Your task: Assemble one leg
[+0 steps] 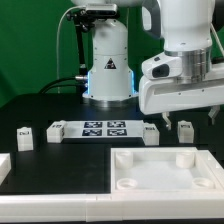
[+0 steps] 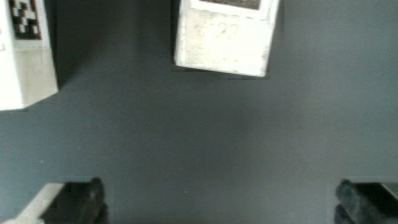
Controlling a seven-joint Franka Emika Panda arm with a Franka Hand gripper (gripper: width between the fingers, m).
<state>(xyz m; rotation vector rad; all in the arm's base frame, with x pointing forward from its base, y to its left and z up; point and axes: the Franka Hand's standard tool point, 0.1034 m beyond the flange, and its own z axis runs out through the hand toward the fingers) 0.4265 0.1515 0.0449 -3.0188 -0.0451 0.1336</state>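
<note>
My gripper grabs the leg's tagged body (image 1: 185,133) next, to assemble it onto the white square panel.
Several small white legs with marker tags stand on the dark table. In the exterior view one leg (image 1: 151,131) and another (image 1: 184,129) stand right of the marker board (image 1: 103,128), and two more (image 1: 57,129) (image 1: 24,136) stand left of it. My gripper (image 1: 172,116) hangs above the two right legs. In the wrist view its fingers (image 2: 71,205) are wide apart with only bare table between them, so the gripper (image 2: 221,205) is open and empty. One leg (image 2: 226,38) lies ahead of the jaws, another (image 2: 22,55) off to the side.
The large white square panel (image 1: 165,168) with corner sockets lies at the front, toward the exterior view's right. Another white part (image 1: 3,165) shows at the left edge. The robot base (image 1: 108,65) stands behind the marker board.
</note>
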